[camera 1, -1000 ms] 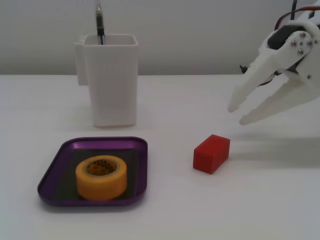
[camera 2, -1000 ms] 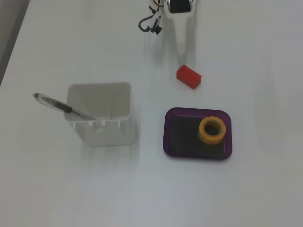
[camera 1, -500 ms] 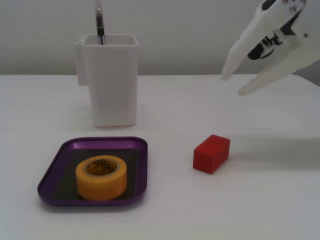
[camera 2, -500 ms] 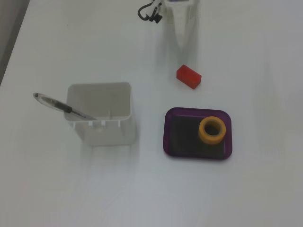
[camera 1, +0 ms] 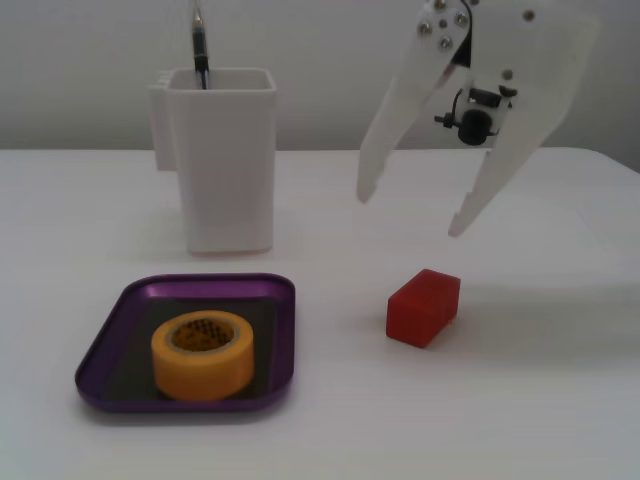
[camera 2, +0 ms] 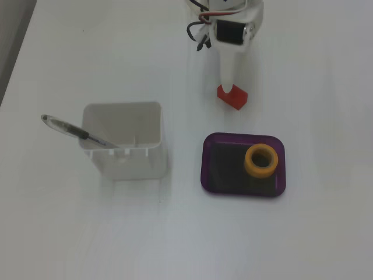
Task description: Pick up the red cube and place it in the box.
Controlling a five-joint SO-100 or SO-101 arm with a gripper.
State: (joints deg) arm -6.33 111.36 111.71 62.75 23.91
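Observation:
I will place the red cube in the purple box, so I should next grab the opposite sides of the red cube [camera 1: 423, 306] with my gripper.
The red cube [camera 1: 423, 306] lies on the white table right of the purple box [camera 1: 103, 345]; it also shows in the top-down fixed view [camera 2: 233, 97], above the box [camera 2: 221, 169]. My white gripper [camera 1: 410, 210] hangs open and empty above the cube, fingertips well clear of it. In the top-down fixed view the gripper [camera 2: 227, 81] overlaps the cube's upper left edge. A yellow tape roll [camera 1: 203, 352] sits in the box, toward its front.
A tall white square container [camera 1: 222, 158] with a pen [camera 1: 199, 45] in it stands behind the box; it shows in the top-down fixed view [camera 2: 123, 146] left of the box. The table's left edge shows there too.

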